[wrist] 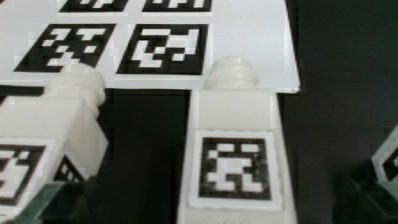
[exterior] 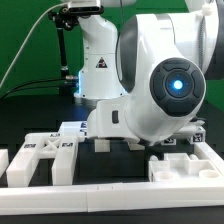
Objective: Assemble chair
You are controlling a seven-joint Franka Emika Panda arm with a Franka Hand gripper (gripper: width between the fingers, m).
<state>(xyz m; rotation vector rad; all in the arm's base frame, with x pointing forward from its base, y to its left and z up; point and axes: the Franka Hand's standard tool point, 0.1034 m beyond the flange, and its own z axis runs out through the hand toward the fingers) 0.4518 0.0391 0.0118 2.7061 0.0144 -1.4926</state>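
Observation:
My fingers are beside the tagged white leg, low over the black table, so it is now time for my gripper to close on the leg.
In the wrist view, a white chair leg (wrist: 233, 150) with a square tag lies lengthwise on the black table, its narrow end reaching the marker board (wrist: 151, 40). My gripper (wrist: 217, 192) is open above this leg. One dark finger (wrist: 50, 203) and the other finger (wrist: 381, 172) stand well clear of its sides. A second tagged leg (wrist: 47, 128) lies parallel beside it. In the exterior view the arm's bulky body (exterior: 165, 85) hides the gripper. A slotted white panel (exterior: 40, 156) lies at that view's left, and more white chair parts (exterior: 185, 162) lie at its right.
The robot's base (exterior: 95, 60) stands at the back. A low white rail (exterior: 110, 200) borders the black table along the front. Another part's edge (wrist: 388, 150) shows beside the far finger.

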